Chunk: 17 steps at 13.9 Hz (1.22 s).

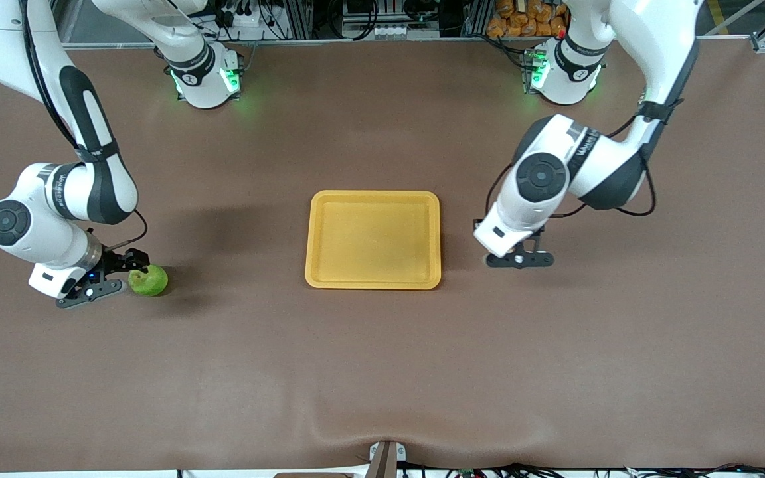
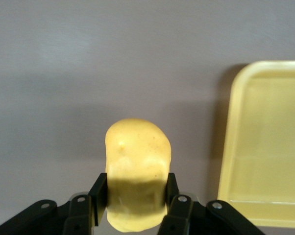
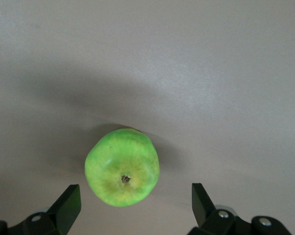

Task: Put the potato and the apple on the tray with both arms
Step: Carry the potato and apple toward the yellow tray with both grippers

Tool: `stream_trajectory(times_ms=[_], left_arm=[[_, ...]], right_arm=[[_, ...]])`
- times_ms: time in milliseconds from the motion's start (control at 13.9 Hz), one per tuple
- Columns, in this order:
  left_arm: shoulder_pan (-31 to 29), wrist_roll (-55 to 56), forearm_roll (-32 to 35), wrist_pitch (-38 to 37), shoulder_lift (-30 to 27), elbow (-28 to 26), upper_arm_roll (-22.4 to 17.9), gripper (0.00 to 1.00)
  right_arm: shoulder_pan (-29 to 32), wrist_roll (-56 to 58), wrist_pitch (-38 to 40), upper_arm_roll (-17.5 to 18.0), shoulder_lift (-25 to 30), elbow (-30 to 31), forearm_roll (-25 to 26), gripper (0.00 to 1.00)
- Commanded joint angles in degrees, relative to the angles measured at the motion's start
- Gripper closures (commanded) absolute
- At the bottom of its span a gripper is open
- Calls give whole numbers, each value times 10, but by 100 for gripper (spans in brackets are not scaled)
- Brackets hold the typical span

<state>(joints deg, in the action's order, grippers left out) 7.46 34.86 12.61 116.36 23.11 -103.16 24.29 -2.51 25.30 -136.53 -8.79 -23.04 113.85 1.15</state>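
Note:
The apple's middle [image 1: 149,280] [image 3: 122,168] is still beyond my fingertips, so my right gripper would miss the apple if I closed it now. I need to lower it about 4 cm toward the apple first.
The yellow-orange potato [image 2: 137,161] is clamped between the black fingers of my left gripper [image 2: 136,195], which is shut on it. That gripper [image 1: 519,259] hangs low over the table beside the yellow tray [image 1: 373,199], toward the left arm's end; the hand hides the potato in the front view. The tray's rim [image 2: 226,147] shows nothing on it. The green apple [image 1: 148,280] rests on the table toward the right arm's end. My right gripper [image 1: 129,271] is above the apple [image 3: 122,167], open, with its fingertips [image 3: 69,201] apart, still short of the apple's middle and not touching.
A brown mat [image 1: 382,365] covers the table, with a slight ridge at the edge nearest the camera. The two arm bases [image 1: 204,73] stand along the edge farthest from the camera. Cables and boxes lie past that edge.

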Motion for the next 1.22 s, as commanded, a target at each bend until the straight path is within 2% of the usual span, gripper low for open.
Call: stream_trajectory(times_ms=[0,215,430,645,861,932,1004,1076,1147], left_arm=[[15,-1,16,-17,34,38,0,100],[34,46,15,-16,57,56,0,100],[81,121,15,-16,82,82,-2,100],[119,177,21,-8,89,82,-4,100],[157,252,71,-8,116,95,-6,100],[176,287,98,-8,124,95,-6,100],[190,323,134,-8,134,95,-6,100],[202,365,171,-7,143,95,-5,100],[206,396,195,-4,148,95,-5,100]], right_arm=[[6,6,-36,7,6,27,1,0],[0,6,-59,8,-1,39,-45,0],[0,7,-66,7,-12,38,-46,0],[2,7,-74,7,-20,38,-46,0],[5,7,-90,7,-31,38,-46,0],[6,7,-93,7,-34,37,-46,13],[7,7,-93,7,-36,36,-46,44],[7,7,-93,7,-36,35,-46,80],[7,7,-93,7,-36,33,-46,100]])
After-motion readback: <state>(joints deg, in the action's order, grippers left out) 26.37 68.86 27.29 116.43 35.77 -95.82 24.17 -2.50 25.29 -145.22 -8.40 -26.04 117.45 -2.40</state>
